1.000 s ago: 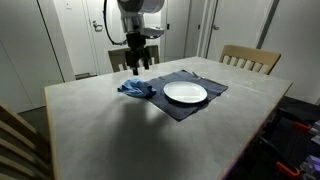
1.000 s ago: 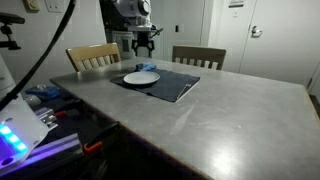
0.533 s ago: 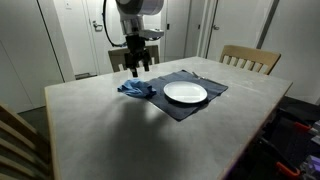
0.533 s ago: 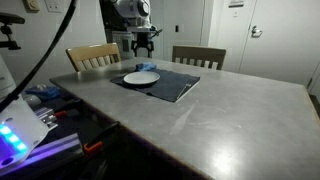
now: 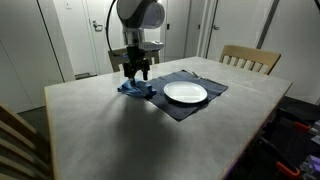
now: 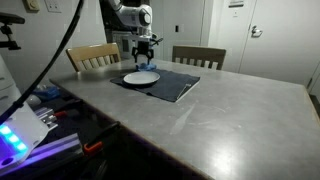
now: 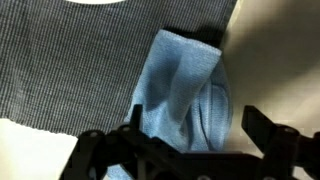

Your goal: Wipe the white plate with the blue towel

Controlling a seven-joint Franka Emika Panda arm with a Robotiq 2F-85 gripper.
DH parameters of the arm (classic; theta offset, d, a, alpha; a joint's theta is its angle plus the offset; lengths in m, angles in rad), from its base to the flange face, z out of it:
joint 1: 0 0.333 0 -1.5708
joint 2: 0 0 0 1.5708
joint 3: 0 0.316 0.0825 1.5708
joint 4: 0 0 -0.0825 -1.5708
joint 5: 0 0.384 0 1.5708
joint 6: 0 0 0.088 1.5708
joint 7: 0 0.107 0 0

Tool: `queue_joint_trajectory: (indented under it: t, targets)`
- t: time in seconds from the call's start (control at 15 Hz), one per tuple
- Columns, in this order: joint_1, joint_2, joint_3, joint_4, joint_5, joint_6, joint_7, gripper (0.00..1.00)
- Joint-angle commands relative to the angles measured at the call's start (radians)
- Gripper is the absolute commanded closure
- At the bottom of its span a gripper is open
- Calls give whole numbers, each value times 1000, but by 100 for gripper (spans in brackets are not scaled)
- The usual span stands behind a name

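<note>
My gripper needs to come down before it closes on the towel. Its open fingers are on either side of the towel's top folds but above them in an exterior view.
A crumpled blue towel (image 5: 135, 90) lies on the far-left corner of a dark placemat (image 5: 186, 110), beside a round white plate (image 5: 185, 93). My gripper (image 5: 137, 74) hangs open just above the towel. In the wrist view the towel (image 7: 185, 90) fills the middle, and the open gripper (image 7: 195, 125) has one finger on each side of it, with no grip on it. The plate's rim (image 7: 100, 2) shows at the top edge. In an exterior view the plate (image 6: 141, 77) sits in front of the gripper (image 6: 145, 60), and the towel is mostly hidden.
The placemat (image 6: 172, 86) lies on a large grey table (image 5: 120, 130). Wooden chairs stand at the far side (image 5: 250, 58) (image 6: 92, 55) (image 6: 198, 57). Electronics with a lit panel (image 6: 15, 140) sit beside the table.
My gripper has come down from well above the towel to just over it, jaws still open. Towel and plate have not moved.
</note>
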Motion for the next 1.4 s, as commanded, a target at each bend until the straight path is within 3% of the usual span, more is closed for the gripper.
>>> queue_joint_trajectory:
  t: [0.0,0.53,0.67,1.33]
  targets:
    - [-10,11,14,-10,38,46,-4,0]
    - [-18,14,4,-47,85,115,95,2]
    - [-21,14,4,-56,96,132,99,27]
    - [-16,0,-24,-78,92,161,152,96]
